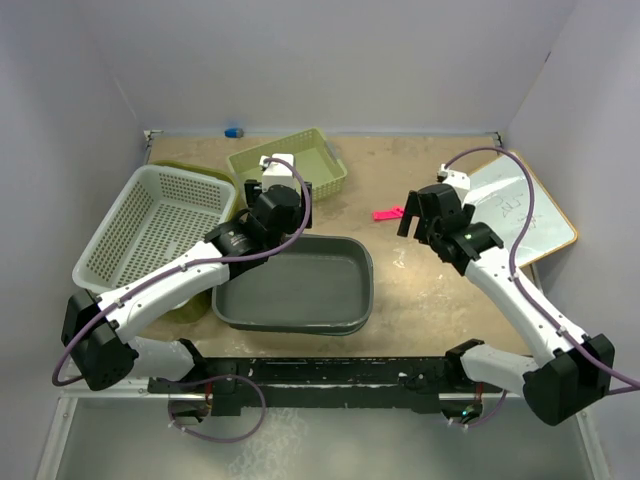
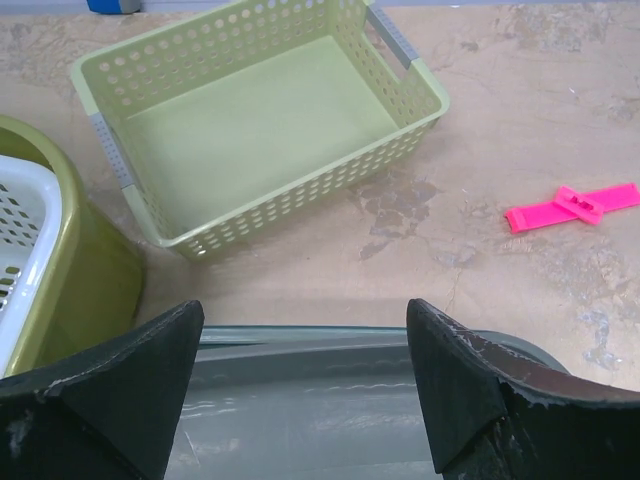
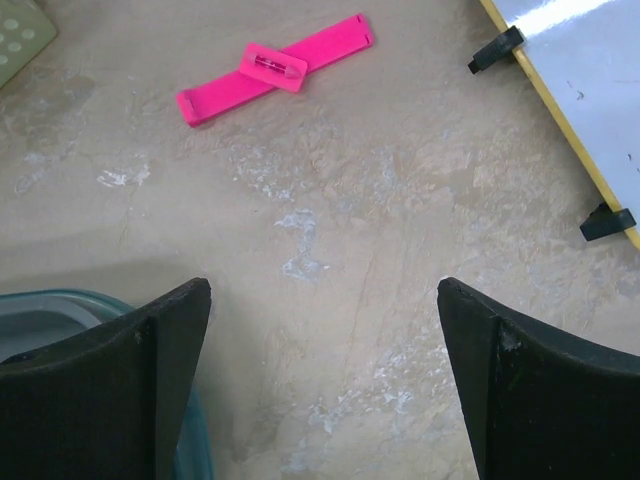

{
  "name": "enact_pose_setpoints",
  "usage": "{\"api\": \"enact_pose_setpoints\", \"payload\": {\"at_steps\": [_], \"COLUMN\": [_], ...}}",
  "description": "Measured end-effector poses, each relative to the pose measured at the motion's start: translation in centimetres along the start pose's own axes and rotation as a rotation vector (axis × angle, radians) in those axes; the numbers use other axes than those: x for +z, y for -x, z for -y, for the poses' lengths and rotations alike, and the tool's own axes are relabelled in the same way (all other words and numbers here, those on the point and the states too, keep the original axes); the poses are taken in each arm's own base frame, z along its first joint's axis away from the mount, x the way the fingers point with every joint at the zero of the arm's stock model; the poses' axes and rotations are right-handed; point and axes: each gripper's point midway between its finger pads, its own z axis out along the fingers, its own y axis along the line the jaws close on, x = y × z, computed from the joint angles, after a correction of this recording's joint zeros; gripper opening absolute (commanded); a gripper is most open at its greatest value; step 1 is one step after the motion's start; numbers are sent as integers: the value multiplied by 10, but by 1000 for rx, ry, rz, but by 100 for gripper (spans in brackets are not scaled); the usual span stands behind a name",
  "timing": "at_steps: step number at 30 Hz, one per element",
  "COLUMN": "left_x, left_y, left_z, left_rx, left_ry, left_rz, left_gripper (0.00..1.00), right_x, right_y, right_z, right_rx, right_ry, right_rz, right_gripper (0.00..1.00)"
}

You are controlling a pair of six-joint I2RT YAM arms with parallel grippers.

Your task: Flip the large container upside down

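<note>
My right gripper pinches the container's whiteboard-side rim near the container's far corner [image 1: 368, 263] [image 3: 196, 424] next, which will let it lift the gray container out of the green one underneath.
The large grey-green tub [image 1: 366, 282] stands upright, open side up, at the near middle of the table. My left gripper [image 1: 262, 228] hovers over the tub's far rim, jaws open and empty. In the left wrist view, the tub's rim and inner wall [image 2: 330, 395] lie between my open fingers, with the left gripper [image 2: 305, 390] not touching them. My right gripper [image 1: 412, 222] is open and empty over bare table just right of the tub's far right corner. In the right wrist view the right gripper [image 3: 325, 380] is above the tabletop, and the tub's corner [image 3: 50, 310] shows by the left finger.
A white slotted basket [image 1: 150, 225] rests on an olive bin [image 1: 192, 170] at the left. A light green basket [image 1: 290, 165] stands behind the tub. A pink strap [image 1: 388, 213] lies near my right gripper. A whiteboard [image 1: 520, 210] lies at the right. A small blue object [image 1: 234, 131] is at the back wall.
</note>
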Motion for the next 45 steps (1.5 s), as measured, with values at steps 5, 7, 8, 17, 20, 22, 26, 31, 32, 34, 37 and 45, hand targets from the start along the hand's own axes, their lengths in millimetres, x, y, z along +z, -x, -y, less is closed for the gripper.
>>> {"api": "enact_pose_setpoints", "payload": {"at_steps": [5, 7, 8, 17, 20, 22, 26, 31, 32, 34, 37, 45], "left_x": [0, 0, 0, -1, -3, -4, -6, -8, -8, -8, -5, 3], "left_y": [1, 2, 3, 3, 4, 6, 11, 19, 21, 22, 22, 13], "left_z": [-3, -4, -4, -2, 1, 1, -3, -3, -2, -2, 1, 4], "left_rx": [9, 20, 24, 53, 62, 66, 66, 62, 60, 59, 61, 82], "left_ry": [16, 17, 16, -1, -19, -23, -8, -4, -5, -5, -5, 2], "left_rz": [7, 8, 9, 2, -5, -4, 6, 20, 22, 24, 21, -4], "left_gripper": [79, 79, 79, 79, 79, 79, 79, 79, 79, 79, 79, 79], "right_x": [6, 11, 13, 16, 13, 8, -3, -17, -19, -20, -17, -17], "right_y": [-9, -15, -18, -27, -29, -37, -61, -90, -96, -108, -123, -125], "right_z": [-6, -9, -10, -19, -28, -38, -63, -94, -98, -100, -101, -103], "right_rx": [4, 1, -2, -7, -12, -10, -36, -68, -71, -80, -92, -89], "right_ry": [13, 15, 16, 51, 113, 193, 315, 421, 435, 442, 431, 414], "right_rz": [-38, -64, -77, -122, -125, -149, -220, -318, -334, -368, -418, -438], "right_gripper": [97, 97, 97, 96, 95, 93, 87, 73, 69, 61, 43, 3]}}
